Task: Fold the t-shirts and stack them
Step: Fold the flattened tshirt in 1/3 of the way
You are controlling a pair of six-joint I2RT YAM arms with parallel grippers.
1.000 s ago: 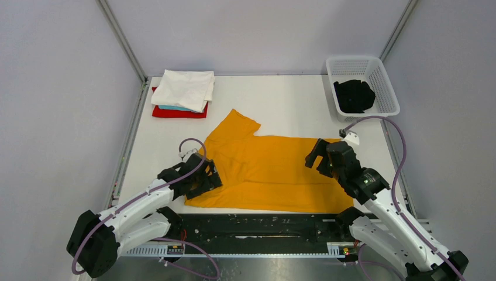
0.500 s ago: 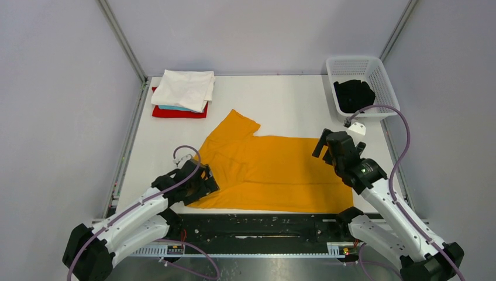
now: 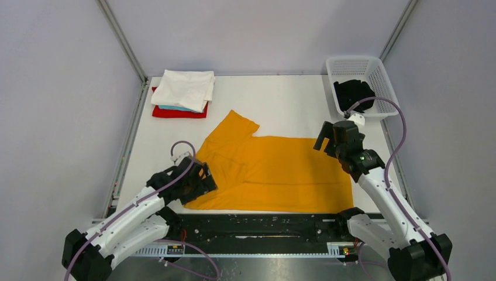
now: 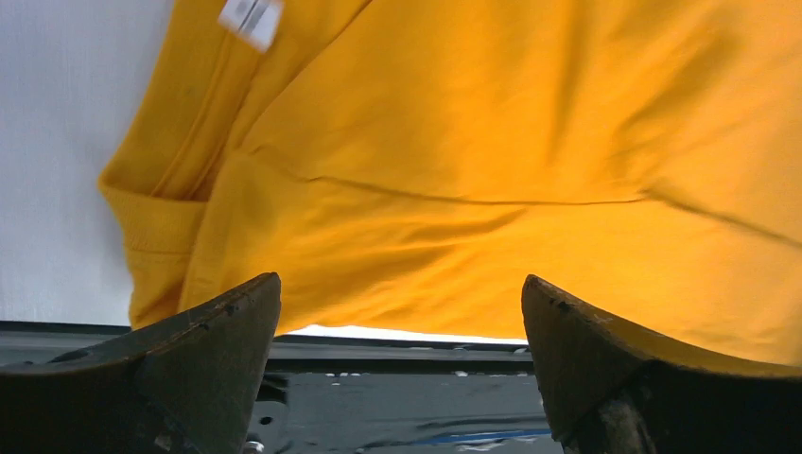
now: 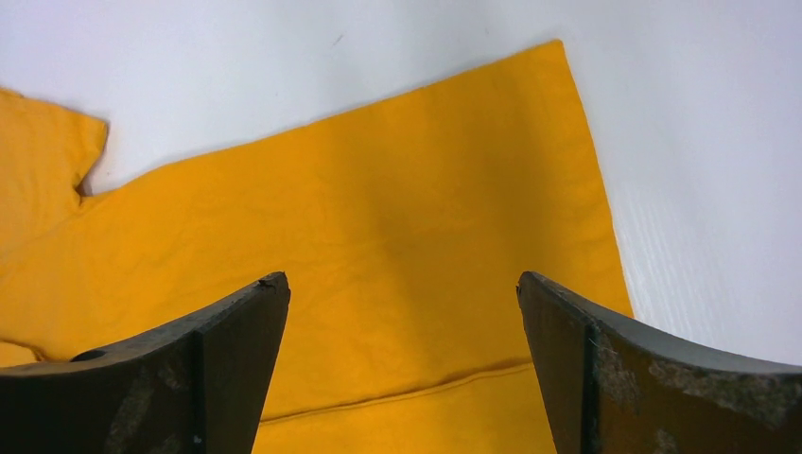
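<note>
The mustard-yellow t-shirt (image 3: 275,172) needs its outstretched sleeve folded over toward the t-shirt's near edge, so my left gripper will grip that sleeve at the sleeve's far end (image 3: 244,120) next.
The mustard-yellow t-shirt (image 3: 275,172) lies partly folded on the white table, one sleeve pointing to the back left; its neck label (image 4: 251,19) shows in the left wrist view. My left gripper (image 3: 202,178) is open and empty over the shirt's near left corner (image 4: 397,189). My right gripper (image 3: 325,140) is open and empty above the shirt's far right corner (image 5: 397,236). A folded white shirt (image 3: 184,89) tops a light-blue (image 3: 175,108) and a red one (image 3: 178,113) at the back left. A black shirt (image 3: 354,95) lies in the basket.
The white lattice basket (image 3: 380,88) stands at the back right. The black rail (image 3: 257,225) with the arm bases runs along the table's near edge, close under the shirt's hem. Grey walls and frame posts close in the table.
My right gripper has lifted and drawn back toward the far right corner of the yellow shirt. My left gripper has shifted slightly left and nearer. The shirt lies as before.
</note>
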